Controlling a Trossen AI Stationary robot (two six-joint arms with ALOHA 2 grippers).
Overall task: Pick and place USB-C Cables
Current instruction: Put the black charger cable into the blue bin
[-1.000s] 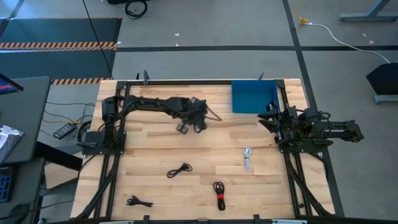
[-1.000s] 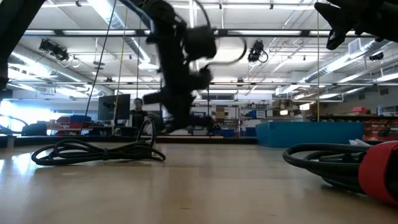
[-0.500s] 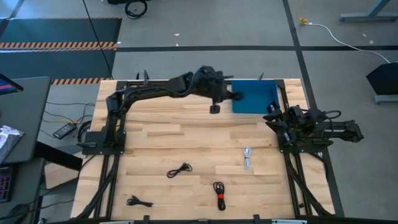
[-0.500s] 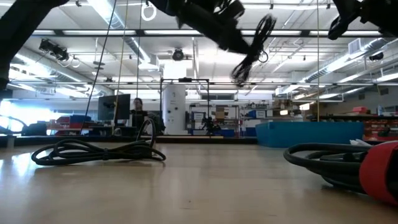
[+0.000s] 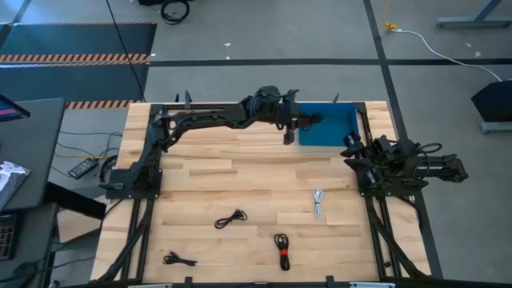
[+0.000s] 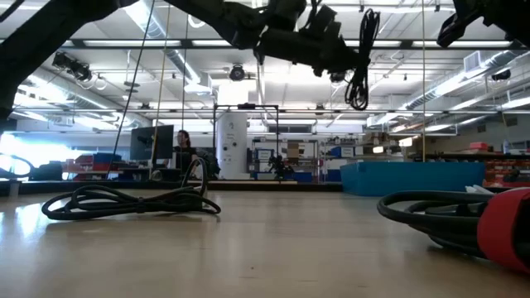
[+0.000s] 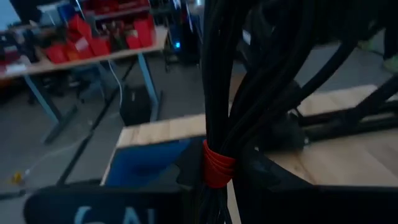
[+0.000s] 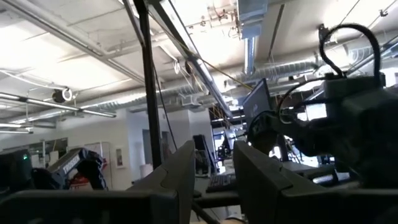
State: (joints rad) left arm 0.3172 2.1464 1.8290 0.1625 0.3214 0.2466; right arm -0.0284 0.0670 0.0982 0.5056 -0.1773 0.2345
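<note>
The robot's right gripper will next grab the red-tied black cable by its bundled parts beside the cable's tie, to place it into the blue tray (image 5: 328, 128).
My left gripper (image 5: 292, 128) is stretched toward the table's far side, just left of the blue tray (image 5: 328, 128), and is shut on a black coiled USB-C cable with a red tie band (image 7: 217, 167). In the low view that cable (image 6: 360, 62) hangs high in the air. Four more cables lie flat on the wood: a black one (image 5: 230, 218), a white one (image 5: 318, 202), a black one with a red band (image 5: 282, 250) and a black one (image 5: 178, 258). My right gripper (image 8: 212, 180) is open and waits folded at the table's right edge (image 5: 376, 160). My left gripper pinches the bundled cable between its two fingers (image 7: 186, 171) at or just beside the red tie band (image 7: 219, 177). The cable is lifted clear of the table, and its loops (image 6: 358, 83) hang slack below the gripper.
The blue tray (image 6: 410, 176) sits at the far right corner of the table, inside the black frame rails. The right arm (image 5: 400, 164) stands just near of the tray. The table's middle is bare wood (image 5: 240, 172), and the loose cables lie in its near half.
My left gripper has risen and swung from the table's middle toward the far right, ending beside the blue tray. The red-banded cable has travelled with it, swinging as it went, and now hangs straight down. My right arm has drawn back slightly toward the right edge.
</note>
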